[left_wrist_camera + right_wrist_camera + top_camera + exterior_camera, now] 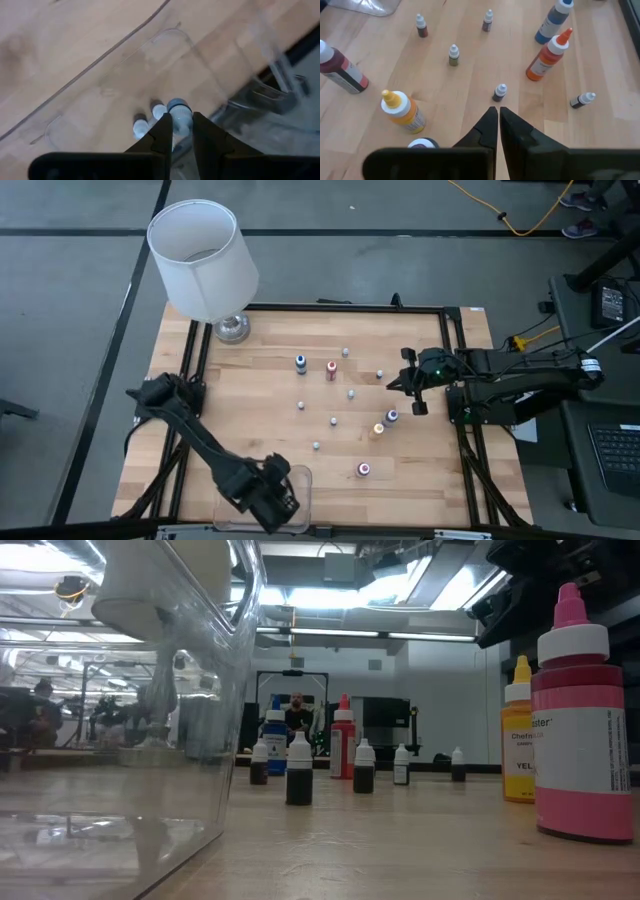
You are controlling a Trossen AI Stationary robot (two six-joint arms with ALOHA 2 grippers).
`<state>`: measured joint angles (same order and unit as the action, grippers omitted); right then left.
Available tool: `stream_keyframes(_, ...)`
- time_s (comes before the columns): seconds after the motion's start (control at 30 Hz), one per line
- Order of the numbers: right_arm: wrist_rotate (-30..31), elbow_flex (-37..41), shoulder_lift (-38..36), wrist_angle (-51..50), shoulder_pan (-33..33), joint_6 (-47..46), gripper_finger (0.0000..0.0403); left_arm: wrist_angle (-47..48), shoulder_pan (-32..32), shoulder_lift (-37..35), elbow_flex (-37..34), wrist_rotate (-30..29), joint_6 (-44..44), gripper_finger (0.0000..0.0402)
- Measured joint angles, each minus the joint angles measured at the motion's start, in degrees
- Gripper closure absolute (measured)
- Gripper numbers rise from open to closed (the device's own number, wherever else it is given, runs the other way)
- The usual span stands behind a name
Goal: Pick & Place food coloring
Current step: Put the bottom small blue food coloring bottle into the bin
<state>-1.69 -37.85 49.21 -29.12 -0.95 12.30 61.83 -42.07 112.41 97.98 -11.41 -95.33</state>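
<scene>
My left gripper keeps hold of the bottle for now, since it hangs above the container's bottom in the left wrist view and would drop if released. I should lower the gripper about 7 cm first, then let go of the bottle.
Food coloring bottles stand upright on the wooden table: a blue one [300,363], a red one [331,370], a yellow one [379,428], a pink one [364,469] and several tiny ones such as [500,92]. My left gripper [183,125] is down in a clear container [300,480] at the near edge, shut on a tiny bottle [179,107]. Three more tiny bottles [159,110] [140,127] stand inside the container. My right gripper [497,114] hovers shut at the table's right, short of the tiny bottle [379,374]. My left gripper pinches a tiny bottle between its two fingers. The bottle's pale blue cap [179,105] sticks out past the fingertips. The fingers slant down into the clear container from above. I cannot tell whether the bottle touches the container's floor.
A white-shaded lamp [205,265] stands at the far left corner. A black frame [455,330] runs round the table. In the low view the container's wall [215,690] fills the left, and the pink bottle [580,730] and the yellow bottle [518,735] stand close on the right.
</scene>
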Motion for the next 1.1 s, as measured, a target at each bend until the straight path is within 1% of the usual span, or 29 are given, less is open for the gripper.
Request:
stream_keyframes(0.13, -0.02, 0.00, 0.00, 0.00, 0.00, 0.02, 0.0380, 3.73, 0.62, 2.42, 1.82, 0.39, -1.13, 0.0352)
stream_keyframes(0.27, -0.04, 0.00, 0.00, -0.02, 0.01, 0.01, 0.0380, 6.38, 0.66, 2.60, 1.94, -1.67, -3.33, 0.0352)
stream_keyframes(0.37, -0.04, 0.00, 0.00, -0.02, 0.00, 0.02, 0.0380, 7.73, 0.51, 2.62, 1.94, -1.51, -3.47, 0.0352)
stream_keyframes(0.67, -0.04, 0.00, 0.00, -0.02, 0.00, 0.21, 0.0380, 7.79, -0.28, 2.60, 1.92, -1.76, -3.48, 0.0352)
stream_keyframes(0.87, -0.04, 0.00, 0.00, -0.02, 0.00, 0.22, 0.0379, 5.11, -0.32, 2.79, -0.09, -0.96, -2.63, 0.0352)
stream_keyframes(1.1, -0.04, 0.00, 0.00, 0.00, 0.00, 0.22, 0.0379, 5.97, -0.62, 2.92, -0.18, -1.61, -2.49, 0.0352)
